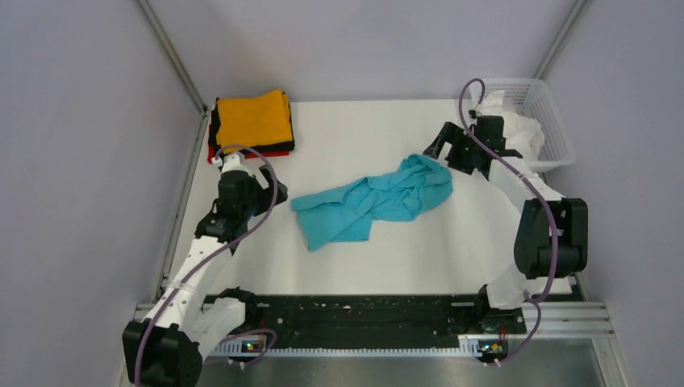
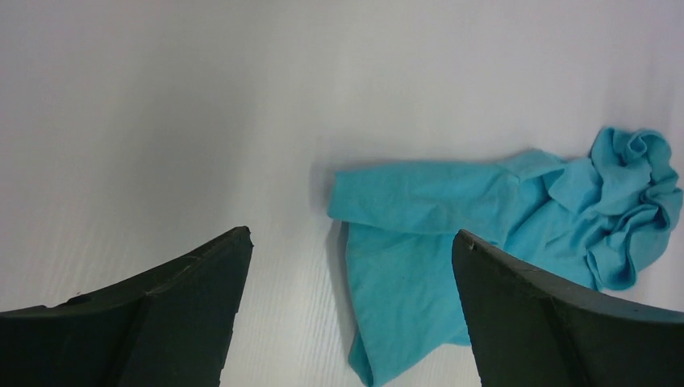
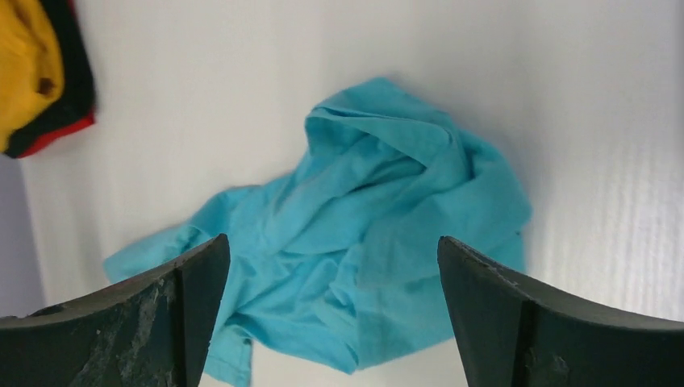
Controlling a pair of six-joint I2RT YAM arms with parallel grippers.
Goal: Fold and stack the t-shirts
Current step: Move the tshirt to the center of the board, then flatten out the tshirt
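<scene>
The left gripper grabs the outer corner of the teal t-shirt next, opposite the bunched end, to spread the shirt for folding.
A crumpled teal t-shirt lies in the middle of the white table; it also shows in the left wrist view and the right wrist view. A folded stack with an orange t-shirt on top of black and red ones sits at the back left, and its edge shows in the right wrist view. A white t-shirt lies in the basket. My left gripper is open and empty, left of the teal shirt. My right gripper is open and empty, above the shirt's right end.
A white plastic lattice basket stands at the back right corner. Grey walls and metal frame rails enclose the table. A black rail runs along the near edge between the arm bases.
</scene>
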